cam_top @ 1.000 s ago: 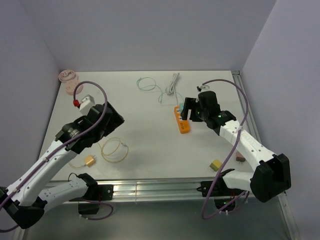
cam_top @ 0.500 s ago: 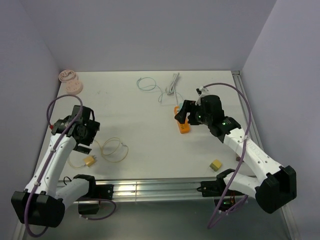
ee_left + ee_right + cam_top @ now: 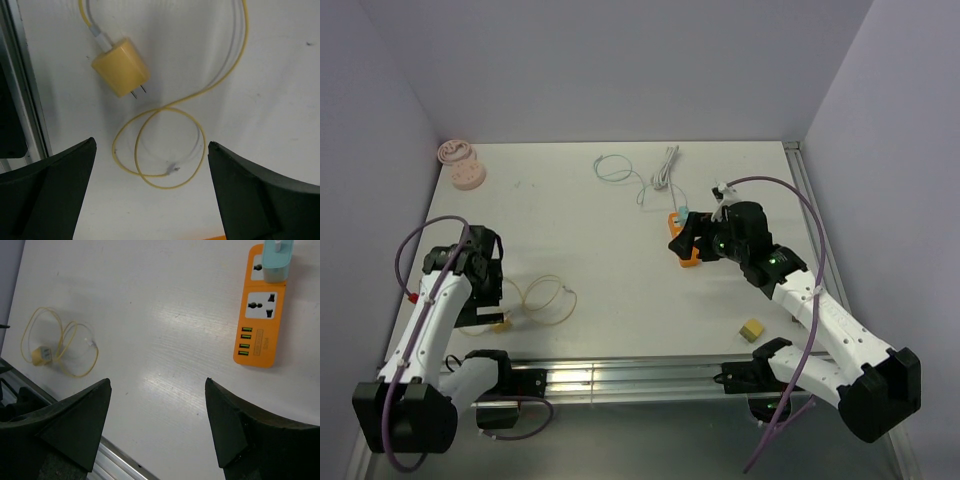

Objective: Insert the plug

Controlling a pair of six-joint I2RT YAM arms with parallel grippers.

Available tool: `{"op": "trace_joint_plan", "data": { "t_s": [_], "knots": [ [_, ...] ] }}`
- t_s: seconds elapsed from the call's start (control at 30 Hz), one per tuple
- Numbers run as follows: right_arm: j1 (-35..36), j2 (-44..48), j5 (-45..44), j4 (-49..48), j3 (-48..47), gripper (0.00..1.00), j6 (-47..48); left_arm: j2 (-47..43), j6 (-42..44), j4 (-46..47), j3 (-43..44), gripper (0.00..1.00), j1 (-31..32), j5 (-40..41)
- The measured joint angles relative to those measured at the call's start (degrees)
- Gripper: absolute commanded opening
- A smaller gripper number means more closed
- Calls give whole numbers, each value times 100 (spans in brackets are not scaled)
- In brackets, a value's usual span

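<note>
My left gripper will next grab the yellow plug [image 3: 120, 67] by its body's opposite sides, prongs clear; its other sides stay free for my right gripper to insert it.
A yellow plug [image 3: 120, 67] with two prongs lies on the white table, its yellow cable [image 3: 160, 150] looped beside it. It lies near the front left edge in the top view [image 3: 501, 322]. My left gripper [image 3: 151, 145] is open and empty, hovering over the cable loop just past the plug. An orange power strip [image 3: 260, 330] lies right of centre with a teal plug [image 3: 278, 260] in its far socket. One socket is free. My right gripper [image 3: 157, 382] is open and empty, above the table near the strip, and partly hides the strip in the top view [image 3: 690, 260].
A pink coiled thing [image 3: 460, 165] lies at the back left corner. A white cable [image 3: 665, 165] and a thin teal cable [image 3: 615, 170] lie at the back. A small olive block [image 3: 751, 329] sits at the front right. A metal rail [image 3: 620, 375] runs along the front edge.
My left arm has swung down to the front left, and now hangs over the yellow cable. My right gripper has shifted slightly left over the strip.
</note>
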State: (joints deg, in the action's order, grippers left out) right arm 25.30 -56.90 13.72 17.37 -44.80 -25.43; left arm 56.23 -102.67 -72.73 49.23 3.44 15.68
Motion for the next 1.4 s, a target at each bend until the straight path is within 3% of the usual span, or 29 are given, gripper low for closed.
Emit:
{"op": "trace_joint_plan", "data": {
  "t_s": [0.2,0.97,1.27,1.4],
  "knots": [
    [61,52,90,-33,24,82,4,654,-28,2,-22,99,-444,68],
    [186,120,186,-149,131,82,46,831,-173,737,-1019,99,-1001,-4],
    [254,164,179,-151,131,82,76,992,-330,1158,-1458,85,-1027,-83],
    [264,164,177,-151,131,82,83,992,-367,1272,-1556,73,-1038,-85]
  ]
}}
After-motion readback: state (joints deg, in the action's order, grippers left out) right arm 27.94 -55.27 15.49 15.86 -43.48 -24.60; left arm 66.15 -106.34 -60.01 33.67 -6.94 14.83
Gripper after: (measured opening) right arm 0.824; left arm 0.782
